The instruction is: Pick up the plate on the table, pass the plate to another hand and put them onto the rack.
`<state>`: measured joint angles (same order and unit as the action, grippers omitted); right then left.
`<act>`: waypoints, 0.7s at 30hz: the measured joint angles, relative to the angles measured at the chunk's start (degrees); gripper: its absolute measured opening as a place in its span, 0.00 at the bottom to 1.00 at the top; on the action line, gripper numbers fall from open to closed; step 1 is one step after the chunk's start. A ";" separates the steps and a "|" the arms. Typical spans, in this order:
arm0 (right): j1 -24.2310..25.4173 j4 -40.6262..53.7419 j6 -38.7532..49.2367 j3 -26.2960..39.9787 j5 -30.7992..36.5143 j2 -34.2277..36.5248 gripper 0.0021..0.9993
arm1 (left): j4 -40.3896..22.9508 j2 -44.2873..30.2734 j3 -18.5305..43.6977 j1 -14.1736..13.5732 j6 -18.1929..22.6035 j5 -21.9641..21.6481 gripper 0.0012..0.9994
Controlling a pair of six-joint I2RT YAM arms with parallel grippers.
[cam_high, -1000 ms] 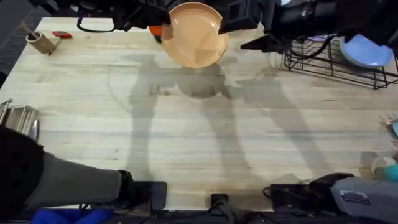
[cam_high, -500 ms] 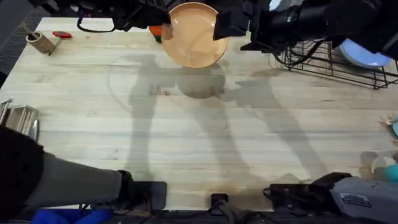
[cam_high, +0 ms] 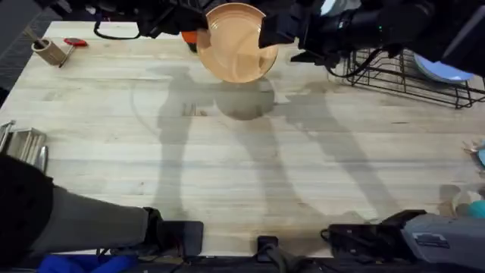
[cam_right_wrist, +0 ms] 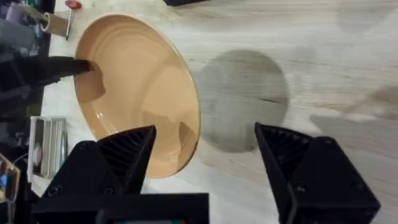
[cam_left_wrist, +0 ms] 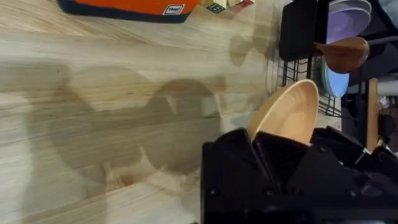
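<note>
My right gripper should take over the orange plate and put it onto the rack [cam_high: 402,76], so it should grab the plate by its free rim [cam_high: 276,50].
The orange plate [cam_high: 236,42] hangs tilted above the far middle of the table [cam_high: 227,167]. My left gripper [cam_high: 198,36] is shut on its left rim; the left wrist view shows the plate [cam_left_wrist: 289,115] edge-on, rising out of that gripper [cam_left_wrist: 261,146]. My right gripper [cam_high: 269,32] is at the plate's right side, open. In the right wrist view the plate [cam_right_wrist: 137,93] sits just ahead of the right gripper [cam_right_wrist: 205,149], its near rim between the spread fingers, and the left gripper's finger [cam_right_wrist: 62,67] pinches the far rim. The rack [cam_high: 402,76] stands at the far right.
The rack holds a light blue plate [cam_high: 443,67] and, in the left wrist view, a purple plate [cam_left_wrist: 345,25]. A wooden holder [cam_high: 49,51] and a red object [cam_high: 76,42] lie at the far left corner. Metal pieces [cam_high: 23,144] sit at the left edge.
My right gripper has moved left, closing in on the plate's right rim. The plate and the left gripper have stayed in place.
</note>
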<state>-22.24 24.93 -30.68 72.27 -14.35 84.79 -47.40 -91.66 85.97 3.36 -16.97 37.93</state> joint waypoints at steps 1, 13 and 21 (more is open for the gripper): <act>0.00 -0.24 -0.04 0.00 0.00 0.15 0.95 | 0.00 0.00 0.00 -0.02 0.00 0.00 0.04; -0.84 -2.12 -1.13 0.00 0.00 1.03 0.60 | 0.00 0.00 0.00 -0.02 0.00 0.00 0.04; -1.11 -2.16 -1.53 0.00 0.01 1.57 0.22 | 0.00 0.00 0.00 -0.01 0.00 0.00 0.04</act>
<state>-23.35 22.77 -32.21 72.27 -14.34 86.37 -47.40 -91.66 85.97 3.35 -16.97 37.93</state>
